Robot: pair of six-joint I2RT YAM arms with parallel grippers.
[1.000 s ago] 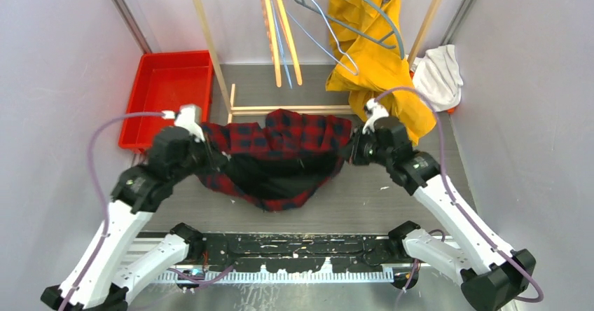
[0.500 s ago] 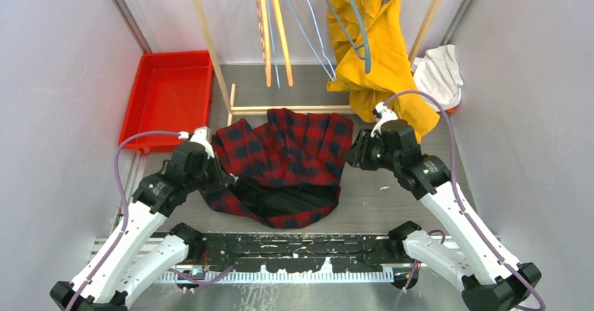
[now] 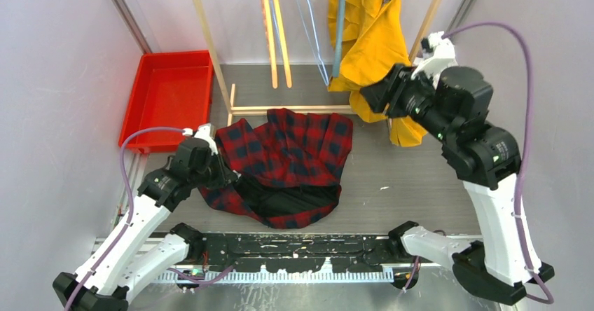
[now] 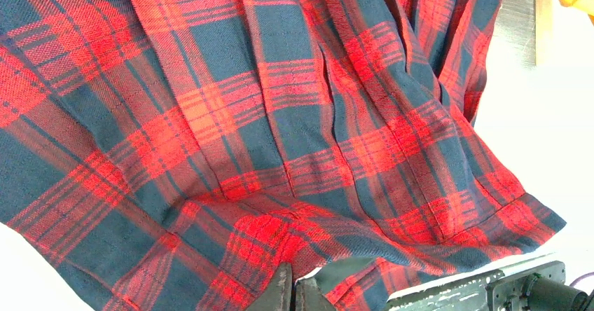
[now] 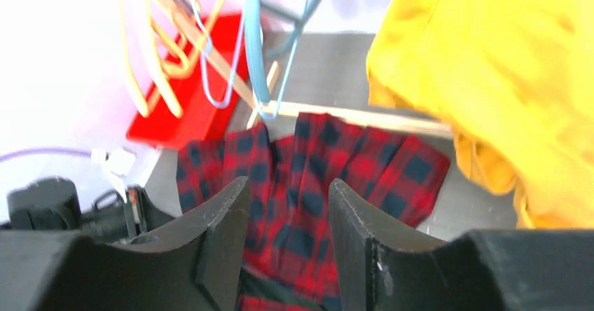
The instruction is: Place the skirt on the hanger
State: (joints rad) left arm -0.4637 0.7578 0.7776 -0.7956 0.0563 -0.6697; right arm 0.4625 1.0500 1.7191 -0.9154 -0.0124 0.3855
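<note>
The near side arm [image 3: 338,52] of the thicker blue hanger is the part my right gripper should grip next, so the far arm stays free to enter the skirt [image 3: 287,160].
The red and navy plaid skirt [image 3: 287,160] lies crumpled on the grey table, its dark lining showing at the front. It fills the left wrist view [image 4: 280,136]. My left gripper [image 3: 223,176] is shut on the skirt's left edge [image 4: 294,293]. My right gripper [image 3: 373,95] is open and empty, raised high beside the hanging yellow garment [image 3: 371,38]; its fingers [image 5: 224,220] frame the skirt [image 5: 308,185] far below. A light blue wire hanger [image 3: 313,34] and a thicker blue hanger [image 3: 340,24] hang from the rail; both show in the right wrist view [image 5: 256,52].
Orange hangers [image 3: 274,31] hang left of the blue ones. A red bin [image 3: 167,97] stands at the back left. A wooden rack frame [image 3: 294,108] lies behind the skirt. A white cloth sits at the back right, mostly behind the right arm.
My right gripper let go of the skirt's right edge and rose up and back toward the hangers. The skirt dropped onto the table. My left gripper lowered, still gripping.
</note>
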